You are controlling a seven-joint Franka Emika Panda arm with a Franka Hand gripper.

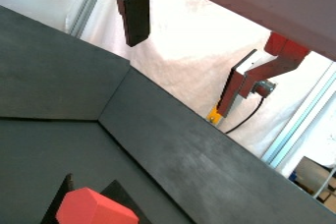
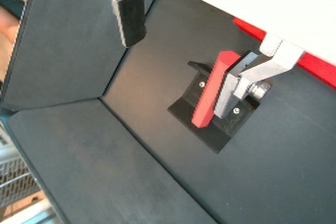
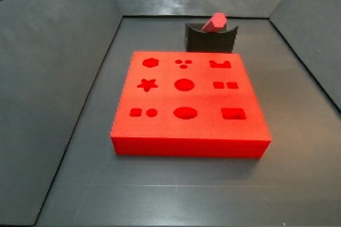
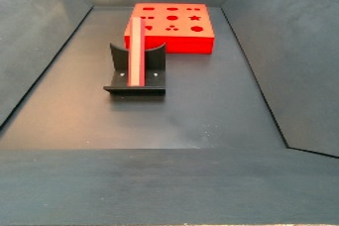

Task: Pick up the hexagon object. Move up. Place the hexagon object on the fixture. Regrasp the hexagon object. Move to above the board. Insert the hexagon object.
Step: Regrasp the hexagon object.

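Observation:
I will grab the hexagon object with my gripper by its exposed end [image 1: 92, 207] next. The object's other end will then be free to go into the board's hexagon hole.
The hexagon object [image 4: 135, 59], a slim red-pink bar, lies in the notch of the dark fixture [image 4: 155, 74]; both side views show this, and in one the bar end [image 3: 216, 20] sticks up from the fixture [image 3: 210, 41]. The red board [image 3: 186, 102] with its shaped cut-outs lies flat beside the fixture. My gripper [image 2: 194, 46] only just appears in one side view, at the top right corner. In both wrist views its fingers [image 2: 129, 17] stand wide apart with nothing between them, well above the bar [image 2: 217, 90] and its fixture [image 2: 184, 105]. The bar end also shows in a wrist view [image 1: 92, 208].
Dark sloping walls [image 4: 40, 61] enclose the grey floor [image 4: 199, 111] on all sides. The board [image 4: 172, 27] sits near the far wall in a side view. A strip of the board [image 2: 256, 33] shows in a wrist view.

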